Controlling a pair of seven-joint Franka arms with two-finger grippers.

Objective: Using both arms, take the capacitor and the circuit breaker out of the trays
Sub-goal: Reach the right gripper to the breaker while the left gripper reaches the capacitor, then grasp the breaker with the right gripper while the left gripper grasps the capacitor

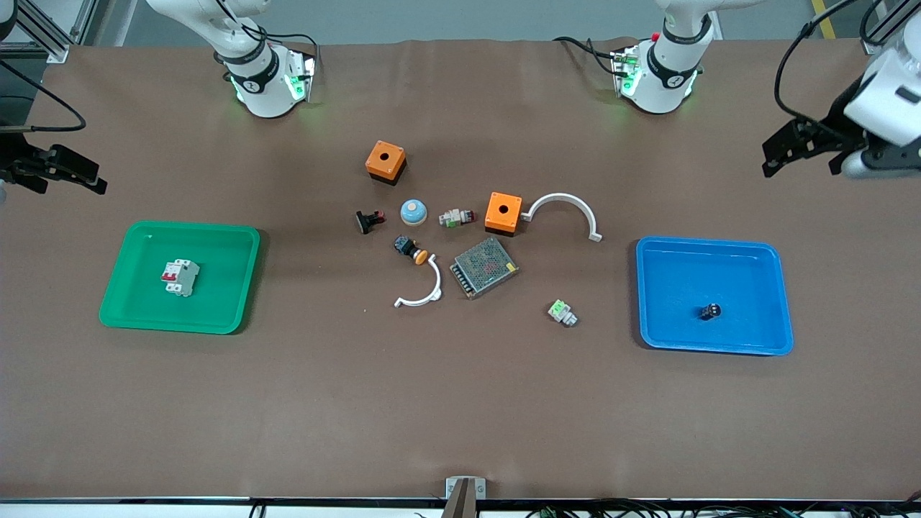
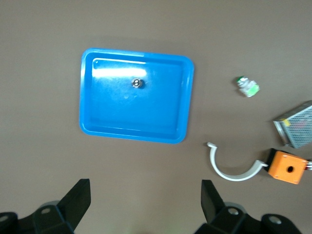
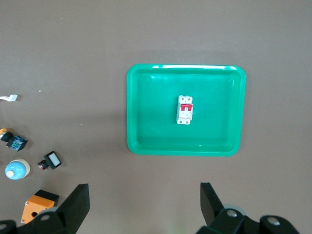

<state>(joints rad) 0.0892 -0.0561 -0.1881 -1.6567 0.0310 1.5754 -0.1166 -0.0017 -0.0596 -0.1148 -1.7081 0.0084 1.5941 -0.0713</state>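
The breaker's white body around the red switch (image 1: pixel 180 277) is the part my right gripper needs to grab next, to take the breaker out of the green tray (image 1: pixel 129 309).
The breaker (image 1: pixel 180 276), a white-grey block with red levers, lies in the green tray (image 1: pixel 129 309) toward the right arm's end; it also shows in the right wrist view (image 3: pixel 185 109). The capacitor (image 1: pixel 710 311), a tiny black cylinder, lies in the blue tray (image 1: pixel 748 338) toward the left arm's end; it also shows in the left wrist view (image 2: pixel 137 83). My left gripper (image 1: pixel 806 155) is open and empty, raised over bare table beside the blue tray (image 2: pixel 97 127). My right gripper (image 1: pixel 61 173) is open and empty, raised over bare table beside the green tray (image 3: pixel 146 141).
In the table's middle lie two orange boxes (image 1: pixel 386 161) (image 1: pixel 503 212), a grey mesh box (image 1: pixel 483 267), two white curved brackets (image 1: pixel 565 210) (image 1: pixel 421 289), a blue dome (image 1: pixel 413 211), a black button with orange cap (image 1: pixel 411 250), a black part with red tip (image 1: pixel 369 220), and a white block with green top (image 1: pixel 562 312).
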